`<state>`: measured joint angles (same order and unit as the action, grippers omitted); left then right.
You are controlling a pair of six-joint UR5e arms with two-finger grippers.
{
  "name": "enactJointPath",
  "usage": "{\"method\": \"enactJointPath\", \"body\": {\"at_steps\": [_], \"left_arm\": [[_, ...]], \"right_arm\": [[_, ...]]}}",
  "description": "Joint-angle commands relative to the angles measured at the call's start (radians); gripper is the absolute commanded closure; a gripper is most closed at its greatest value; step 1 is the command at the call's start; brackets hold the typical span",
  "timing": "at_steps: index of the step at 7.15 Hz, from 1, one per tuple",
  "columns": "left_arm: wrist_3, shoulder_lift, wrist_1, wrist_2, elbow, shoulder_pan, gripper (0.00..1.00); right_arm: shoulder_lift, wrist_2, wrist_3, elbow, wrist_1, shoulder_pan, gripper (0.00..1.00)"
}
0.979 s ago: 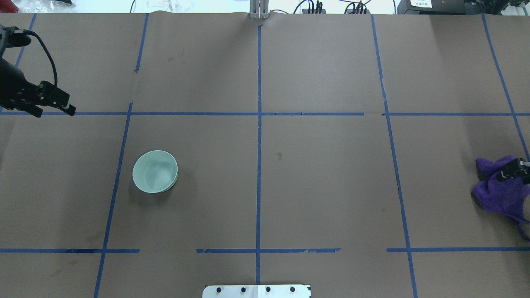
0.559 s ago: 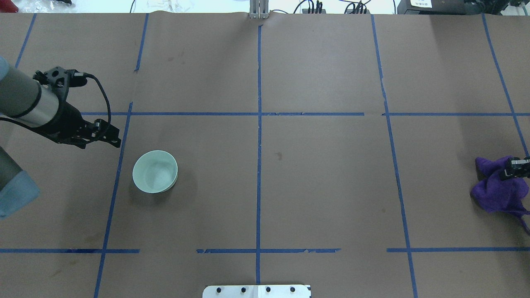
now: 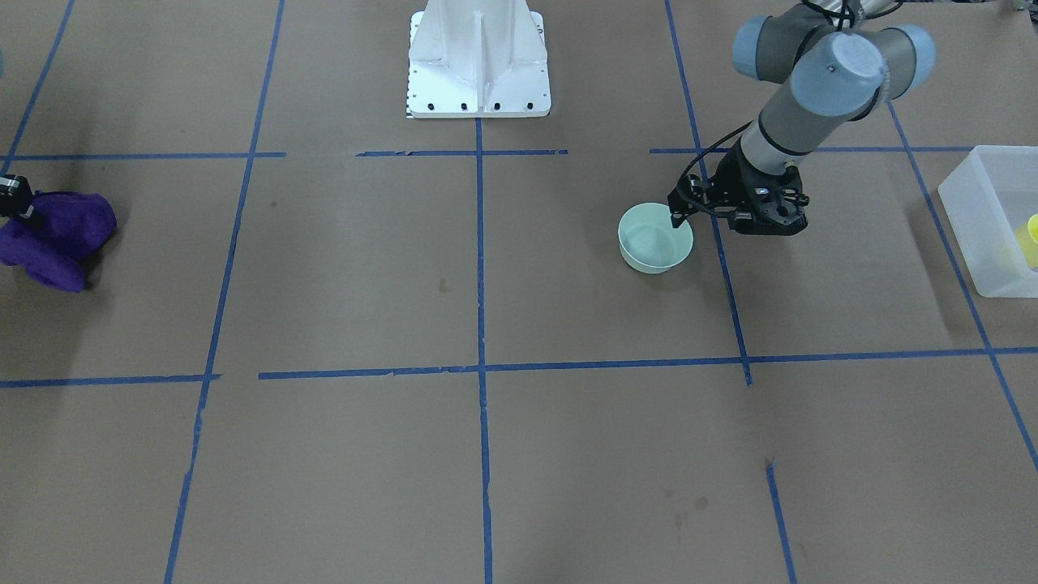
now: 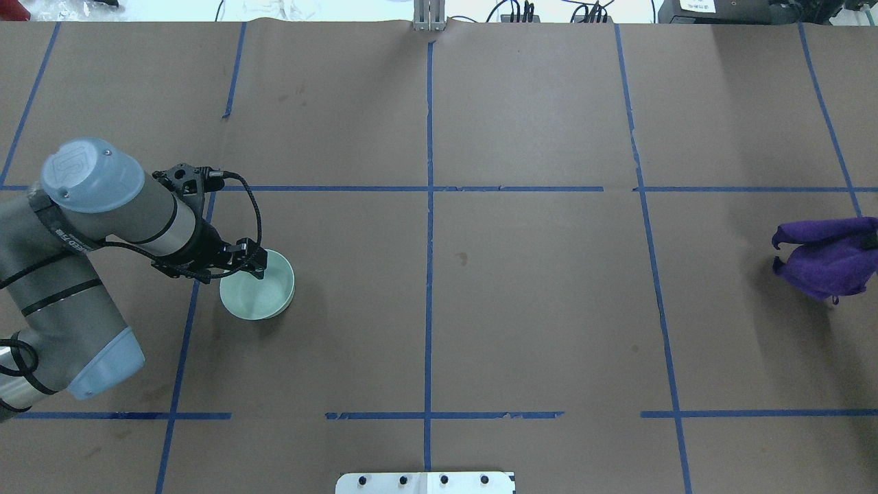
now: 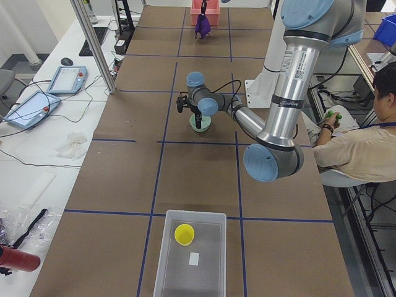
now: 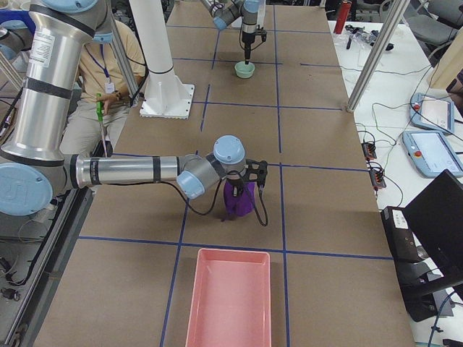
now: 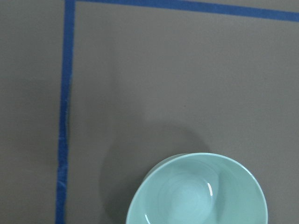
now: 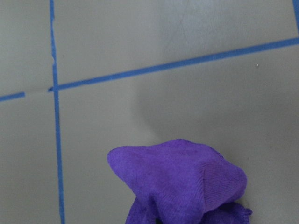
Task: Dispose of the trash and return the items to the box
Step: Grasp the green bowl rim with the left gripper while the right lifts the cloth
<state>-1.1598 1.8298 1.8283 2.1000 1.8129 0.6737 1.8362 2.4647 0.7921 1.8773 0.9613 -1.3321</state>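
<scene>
I need to grip the pale mint-green bowl by its rim [image 3: 688,228] with my left gripper next. Then I can return the bowl to the frosted-white box [image 3: 994,222].
The pale mint-green bowl [image 4: 264,295] stands upright and empty left of the table's middle; it also shows in the front view [image 3: 653,243] and the left wrist view [image 7: 196,191]. My left gripper [image 4: 257,266] hangs open and empty over the bowl's far-left rim [image 3: 675,216]. The yellow cup [image 5: 184,234] stands inside the frosted-white box [image 5: 167,260], at the table's left end [image 3: 985,219]. My right gripper [image 3: 10,197] is shut on a purple cloth [image 4: 820,257] and holds it above the table at the far right [image 6: 239,199].
A pink tray [image 6: 228,296] lies at the table's right end, near the purple cloth. The white pedestal base [image 3: 478,73] stands at the robot's side. A seated operator [image 5: 356,148] is beside the base. Blue tape lines cross the brown table.
My left arm has swung in from the left edge to the bowl. My right gripper has lifted the purple cloth and carried it toward the far side.
</scene>
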Motion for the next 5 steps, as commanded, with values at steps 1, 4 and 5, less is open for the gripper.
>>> {"method": "enactJointPath", "body": {"at_steps": [1, 4, 5], "left_arm": [[-0.006, 0.002, -0.001, -0.018, -0.015, -0.010, 0.10], [-0.006, 0.002, 0.000, -0.026, -0.043, -0.019, 0.57], [-0.005, 0.000, 0.000, -0.026, -0.044, -0.019, 0.86]], "right_arm": [[0.002, 0.049, -0.008, 0.033, 0.000, -0.149, 1.00], [-0.002, 0.056, -0.016, 0.032, 0.000, -0.240, 1.00], [0.002, 0.075, -0.036, 0.022, 0.004, -0.272, 1.00]]}}
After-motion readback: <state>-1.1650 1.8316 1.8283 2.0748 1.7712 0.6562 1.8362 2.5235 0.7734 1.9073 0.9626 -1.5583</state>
